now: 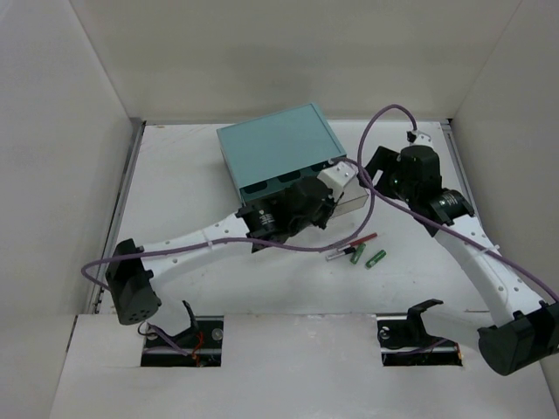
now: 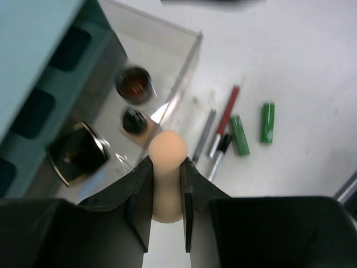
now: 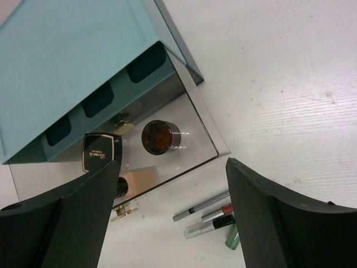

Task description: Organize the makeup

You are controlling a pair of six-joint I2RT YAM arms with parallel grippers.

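Mostly on the tabletop side of the drawer's near edge, the sponge (image 2: 167, 148) would drop short if I opened now. It moves toward the drawer first in my left gripper.
My left gripper (image 2: 166, 163) is shut on the beige egg-shaped sponge (image 2: 167, 148) and holds it above the near edge of the open clear drawer (image 2: 187, 67) of the teal box (image 1: 279, 153). In the drawer lie the square dark compact (image 2: 78, 152), a round jar (image 2: 134, 84) and a small dark-capped bottle (image 2: 134, 120). On the table beside it lie a grey pencil (image 2: 204, 135), a red pencil (image 2: 226, 118) and two green tubes (image 2: 240, 134). My right gripper (image 3: 173, 167) is open and empty above the drawer's front corner.
The teal box (image 3: 72, 61) stands at the back centre, with its drawer pulled out toward the front. A gold pull (image 3: 124, 210) sits at the drawer front. White walls close in the table on three sides. Both arms crowd over the drawer (image 1: 354, 205).
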